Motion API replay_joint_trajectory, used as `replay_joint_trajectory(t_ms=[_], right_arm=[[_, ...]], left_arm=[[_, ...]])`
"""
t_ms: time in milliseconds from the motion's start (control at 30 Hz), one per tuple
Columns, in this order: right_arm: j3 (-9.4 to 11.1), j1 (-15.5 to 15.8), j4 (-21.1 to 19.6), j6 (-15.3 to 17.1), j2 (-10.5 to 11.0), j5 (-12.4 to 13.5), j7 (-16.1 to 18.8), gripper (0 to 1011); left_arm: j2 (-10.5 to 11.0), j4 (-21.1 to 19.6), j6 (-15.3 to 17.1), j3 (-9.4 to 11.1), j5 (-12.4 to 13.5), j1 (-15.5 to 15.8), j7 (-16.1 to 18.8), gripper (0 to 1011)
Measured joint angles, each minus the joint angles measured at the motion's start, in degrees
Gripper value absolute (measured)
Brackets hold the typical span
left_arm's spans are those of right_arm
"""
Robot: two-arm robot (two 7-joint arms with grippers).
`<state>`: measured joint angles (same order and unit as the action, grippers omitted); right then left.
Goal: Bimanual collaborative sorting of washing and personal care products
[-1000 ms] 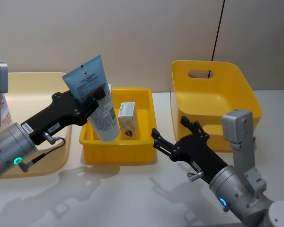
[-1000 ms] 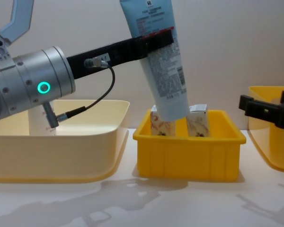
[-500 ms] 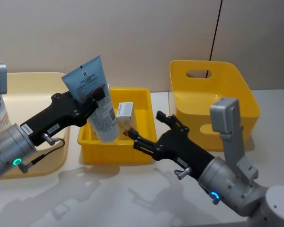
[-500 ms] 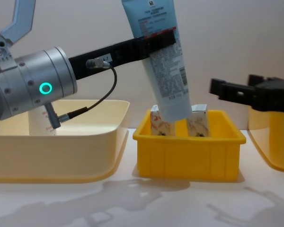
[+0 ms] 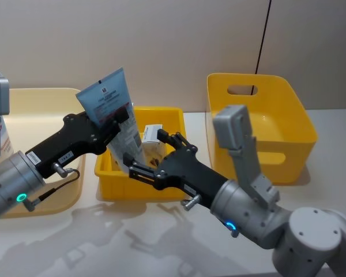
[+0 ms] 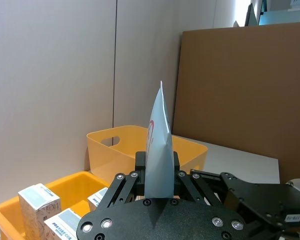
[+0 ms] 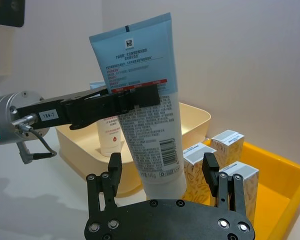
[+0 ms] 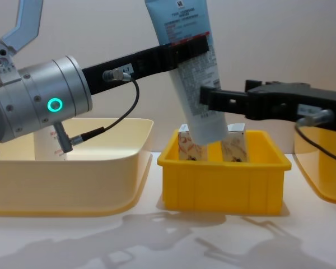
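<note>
My right gripper is to grab the tall pale-blue squeeze tube next by its white end with the cap (image 5: 132,158), to sort it into the large yellow bin.
A tall pale-blue squeeze tube (image 5: 112,115) (image 8: 193,61) (image 7: 140,95) hangs tilted, cap end down, over the small yellow bin (image 5: 176,124) (image 8: 221,185). My left gripper (image 5: 114,118) (image 8: 182,47) (image 6: 157,165) is shut on its upper part. My right gripper (image 5: 147,154) (image 8: 227,98) (image 7: 162,167) is open, with one finger on either side of the tube's lower end and a gap to it. White cartons (image 5: 153,135) (image 8: 234,143) (image 7: 227,142) with reddish swirls stand upright in the small bin behind the tube.
A cream bin (image 5: 46,98) (image 8: 101,168) at the left holds a white tube (image 8: 45,148) (image 7: 109,135) with red print. A large yellow bin with a handle slot (image 5: 277,109) (image 6: 115,147) stands at the right. Bare table lies in front of the bins.
My right gripper has swung left from beside the large yellow bin to the tube's lower end, staying open. The left gripper and tube have held still.
</note>
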<state>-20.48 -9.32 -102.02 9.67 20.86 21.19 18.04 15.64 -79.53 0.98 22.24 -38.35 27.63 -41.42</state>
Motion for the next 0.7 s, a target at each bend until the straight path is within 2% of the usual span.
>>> replay_joint_trajectory(t_ms=[433,700], right_arm=[[-4.26,-4.87,3.94,2.83,-4.51,-5.02,-4.38,1001],[-5.74,-7.14,6.66,3.29,-6.83,-6.87,-5.67,1001]], left_arm=[[-0.01,0.0,0.0,0.0,0.0,0.0,0.0,255],[0.0,-0.01,0.01,0.0,0.01,0.0,0.0,256]])
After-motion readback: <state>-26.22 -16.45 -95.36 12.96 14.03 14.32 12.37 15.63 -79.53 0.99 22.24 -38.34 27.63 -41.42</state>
